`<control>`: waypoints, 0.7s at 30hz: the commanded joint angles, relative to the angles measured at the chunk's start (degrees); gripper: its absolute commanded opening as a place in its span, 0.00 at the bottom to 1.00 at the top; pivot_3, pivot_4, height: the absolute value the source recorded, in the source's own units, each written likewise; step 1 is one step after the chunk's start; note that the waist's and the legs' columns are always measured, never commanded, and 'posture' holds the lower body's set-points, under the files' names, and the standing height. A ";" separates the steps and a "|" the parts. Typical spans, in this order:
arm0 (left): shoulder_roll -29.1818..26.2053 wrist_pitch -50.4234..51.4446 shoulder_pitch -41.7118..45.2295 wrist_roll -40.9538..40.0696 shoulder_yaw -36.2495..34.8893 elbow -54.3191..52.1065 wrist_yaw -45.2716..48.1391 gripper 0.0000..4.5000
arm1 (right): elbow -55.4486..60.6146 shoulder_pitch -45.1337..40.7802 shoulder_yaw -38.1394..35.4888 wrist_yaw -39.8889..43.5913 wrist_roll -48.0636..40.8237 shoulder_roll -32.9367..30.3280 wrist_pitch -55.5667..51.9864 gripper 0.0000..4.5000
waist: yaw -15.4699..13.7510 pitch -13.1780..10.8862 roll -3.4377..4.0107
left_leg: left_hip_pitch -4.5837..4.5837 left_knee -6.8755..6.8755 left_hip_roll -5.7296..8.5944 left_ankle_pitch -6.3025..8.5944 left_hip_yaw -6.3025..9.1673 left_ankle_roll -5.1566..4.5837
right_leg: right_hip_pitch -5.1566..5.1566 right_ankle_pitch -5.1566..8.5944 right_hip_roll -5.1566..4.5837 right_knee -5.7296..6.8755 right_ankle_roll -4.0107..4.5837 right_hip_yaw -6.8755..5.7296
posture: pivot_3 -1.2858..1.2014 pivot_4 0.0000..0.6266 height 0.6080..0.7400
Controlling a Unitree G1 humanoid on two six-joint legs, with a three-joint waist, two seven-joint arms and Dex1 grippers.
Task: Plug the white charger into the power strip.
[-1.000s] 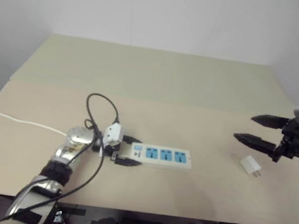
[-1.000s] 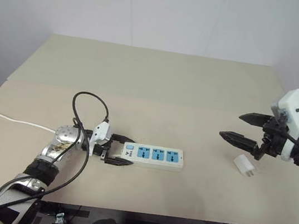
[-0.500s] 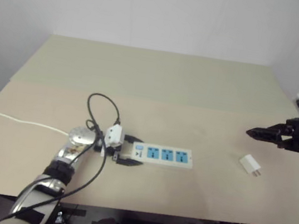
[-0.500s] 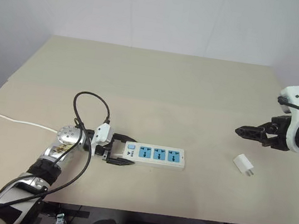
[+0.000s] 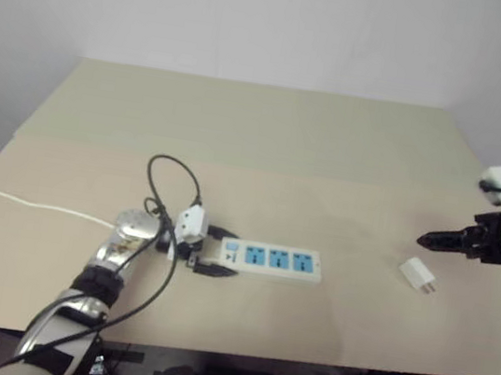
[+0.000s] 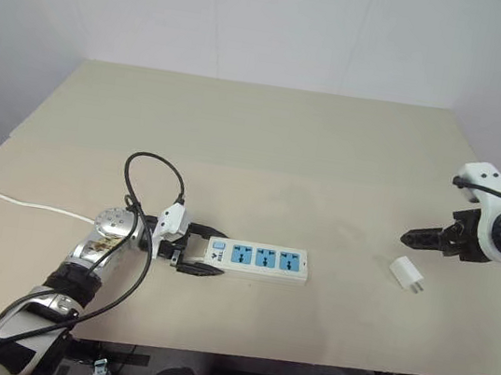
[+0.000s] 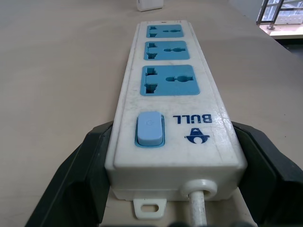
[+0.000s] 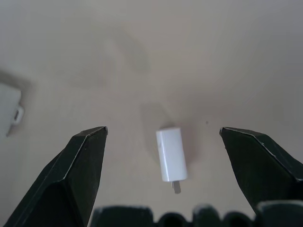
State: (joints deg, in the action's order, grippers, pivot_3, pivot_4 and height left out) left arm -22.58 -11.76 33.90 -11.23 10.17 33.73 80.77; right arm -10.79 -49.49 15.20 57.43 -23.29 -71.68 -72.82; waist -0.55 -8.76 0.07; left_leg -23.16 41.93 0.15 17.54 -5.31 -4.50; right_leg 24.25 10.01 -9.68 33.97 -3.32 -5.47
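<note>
Metal prongs stick out of one end of the charger. So the right gripper grabs the charger by the flat sides of its white body [image 5: 416, 272] [image 8: 171, 154] next.
The power strip [image 5: 274, 259] lies flat near the table's front, its three blue outlets and blue switch [image 7: 150, 128] facing up. My left gripper [image 5: 219, 253] is shut on its switch end, one black finger [image 7: 78, 177] pressed to each long side. The white charger [image 5: 418, 275] lies on its side on the table at the right, prongs toward the front edge. My right gripper [image 6: 410, 238] hovers just behind and above the charger, tilted down, and stands open. In the right wrist view the charger [image 8: 170, 153] sits between the spread fingers [image 8: 85, 161], touching neither.
The strip's white cord [image 5: 22, 202] runs left off the table. A black cable [image 5: 174, 174] loops above my left wrist. The beige table [image 5: 268, 134] stretches bare to the white wall. Its right edge lies close beyond my right gripper.
My right gripper has swung to the right and lower, rolled and tipped down over the charger. The left gripper, the strip and the charger have stayed where they were.
</note>
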 commanded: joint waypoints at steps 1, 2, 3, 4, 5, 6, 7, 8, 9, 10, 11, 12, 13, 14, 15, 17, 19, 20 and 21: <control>-0.31 1.30 -0.17 2.43 2.24 1.02 0.32 0.73 | -3.54 -5.53 5.62 5.38 5.16 -0.32 3.20 1.00 | -0.01 0.00 0.01 | 0.00 0.00 0.00 0.00 0.00 0.00 | 0.02 0.00 0.00 0.00 0.00 0.01 | 0.52 0.24 1.00; -0.35 1.36 -0.11 2.48 2.28 1.03 0.33 0.73 | -4.86 -7.07 8.03 7.27 6.89 0.14 4.44 1.00 | 0.00 0.00 0.01 | 0.00 0.00 0.01 0.00 0.01 0.00 | 0.01 0.00 0.00 0.00 0.00 0.00 | 0.52 0.24 1.00; -0.36 1.41 -0.06 2.52 2.29 1.03 0.28 0.73 | -6.58 -8.81 10.80 9.45 8.82 0.66 5.48 1.00 | -0.01 0.01 0.01 | -0.01 0.00 0.01 0.00 0.00 0.00 | 0.02 0.00 0.00 0.00 0.00 0.00 | 0.52 0.24 1.00; -0.39 1.47 -0.04 2.56 2.31 1.00 0.25 0.73 | -8.34 -10.24 12.89 11.22 10.59 1.30 6.71 1.00 | 0.00 0.01 0.01 | -0.02 0.00 0.01 0.00 0.01 0.00 | 0.02 0.00 0.00 0.00 0.00 0.00 | 0.52 0.24 1.00; -0.44 1.53 -0.03 2.60 2.35 0.94 0.23 0.73 | -10.25 -11.78 14.84 12.91 12.39 2.04 7.81 1.00 | 0.04 0.01 0.01 | -0.02 0.00 0.01 0.00 0.01 0.00 | 0.02 0.00 0.01 0.00 0.00 -0.01 | 0.52 0.24 1.00; -0.49 1.59 -0.07 2.61 2.35 0.85 0.17 0.73 | -12.60 -13.70 16.89 14.95 14.00 3.05 8.18 1.00 | 0.03 0.01 0.01 | -0.01 0.00 0.01 0.00 0.00 0.00 | 0.02 0.00 0.01 0.00 0.00 0.00 | 0.52 0.24 1.00; -0.57 1.64 -0.21 2.59 2.36 0.69 0.16 0.73 | -14.82 -15.48 18.79 17.16 15.49 4.04 8.55 1.00 | 0.07 0.01 0.02 | -0.02 0.01 0.02 0.00 0.01 0.00 | 0.02 0.00 0.00 0.00 0.00 -0.01 | 0.52 0.24 1.00; -0.65 1.67 -0.37 2.56 2.37 0.49 0.16 0.73 | -16.62 -16.81 20.15 18.91 16.68 4.84 8.96 1.00 | 0.04 0.01 0.01 | -0.03 0.01 0.02 0.00 0.00 0.00 | 0.03 0.00 0.00 0.02 0.00 -0.01 | 0.52 0.24 1.00; -0.81 1.65 -0.83 2.56 2.39 0.13 0.10 0.73 | -18.47 -17.90 22.09 21.00 18.29 5.72 9.73 1.00 | 0.05 0.01 0.02 | -0.03 0.01 0.02 0.00 0.01 0.01 | 0.04 0.00 0.01 0.03 0.00 -0.01 | 0.52 0.24 1.00; -0.97 1.81 -1.42 2.55 2.41 -0.39 -0.05 0.73 | -20.11 -18.45 23.60 22.52 19.73 6.60 10.93 1.00 | 0.10 0.02 0.03 | -0.05 0.00 0.02 -0.01 0.01 0.01 | 0.05 0.00 0.01 0.05 0.00 -0.02 | 0.52 0.24 1.00; -1.11 2.04 -2.01 2.49 2.40 -0.98 -0.20 0.73 | -21.74 -18.91 24.71 23.78 21.06 7.47 12.00 1.00 | 0.15 0.02 0.03 | -0.06 0.00 0.02 -0.01 0.00 0.01 | 0.05 0.00 0.02 0.07 0.00 -0.02 | 0.52 0.24 1.00; -1.24 2.26 -2.45 2.42 2.39 -1.51 -0.32 0.73 | -23.10 -19.33 25.40 24.89 22.24 8.17 12.82 1.00 | 0.14 0.02 0.03 | -0.06 0.00 0.02 -0.01 0.01 0.01 | 0.04 0.00 0.04 0.08 0.00 -0.02 | 0.52 0.24 1.00; -1.32 2.47 -2.82 2.38 2.38 -2.00 -0.50 0.73 | -24.56 -19.82 25.81 25.82 23.17 8.91 13.41 1.00 | 0.15 0.02 0.03 | -0.09 0.00 0.02 -0.01 0.02 0.01 | 0.04 0.00 0.04 0.07 -0.01 -0.03 | 0.52 0.24 1.00; -1.44 2.66 -3.21 2.33 2.38 -2.54 -0.65 0.73 | -26.03 -20.07 26.19 26.66 24.20 9.78 14.18 1.00 | 0.29 0.02 0.03 | -0.09 0.00 0.02 -0.01 0.02 0.02 | 0.05 -0.01 0.04 0.06 -0.01 -0.04 | 0.52 0.24 1.00; -1.57 2.87 -3.64 2.29 2.38 -3.10 -0.80 0.73 | -27.22 -20.29 26.41 27.39 25.11 10.46 14.82 1.00 | 0.31 0.02 0.04 | -0.09 0.00 0.03 -0.02 0.00 0.03 | 0.05 -0.01 0.05 0.06 -0.01 -0.03 | 0.52 0.24 1.00; -1.80 3.36 -4.50 2.19 2.37 -4.22 -1.13 0.73 | -29.20 -20.15 26.84 28.53 26.85 11.62 16.67 1.00 | 0.61 0.02 0.05 | -0.10 -0.01 0.02 -0.03 0.00 0.06 | 0.07 0.00 0.06 0.06 -0.01 -0.03 | 0.52 0.24 1.00; -1.96 3.89 -5.04 2.15 2.28 -5.16 -1.63 0.73 | -31.45 -19.63 26.51 28.87 28.21 12.90 18.27 1.00 | 0.75 0.02 0.05 | -0.09 -0.01 0.02 -0.05 0.00 0.09 | 0.06 0.00 0.07 0.07 -0.02 -0.03 | 0.52 0.24 1.00; -2.03 4.08 -5.20 2.13 2.25 -5.50 -1.85 0.73 | -32.33 -19.50 26.20 28.97 28.81 13.40 18.82 1.00 | 0.81 0.03 0.05 | -0.07 -0.01 0.01 -0.06 0.00 0.10 | 0.04 0.00 0.09 0.07 -0.02 -0.04 | 0.52 0.24 1.00; -2.12 4.19 -5.34 2.17 2.24 -5.80 -2.11 0.73 | -33.44 -19.40 25.80 28.78 29.34 14.07 19.39 1.00 | 0.92 0.03 0.05 | -0.06 -0.01 0.02 -0.07 0.00 0.12 | 0.04 0.00 0.08 0.08 -0.02 -0.04 | 0.52 0.24 1.00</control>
State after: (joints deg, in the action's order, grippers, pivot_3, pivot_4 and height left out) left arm -24.30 -9.19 30.52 -11.18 10.02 27.58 78.48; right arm -42.83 -68.22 42.21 85.48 4.37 -57.49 -54.96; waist 0.37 -8.73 0.13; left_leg -23.20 41.92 0.17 17.47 -5.31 -4.37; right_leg 24.27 10.01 -9.60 34.06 -3.34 -5.50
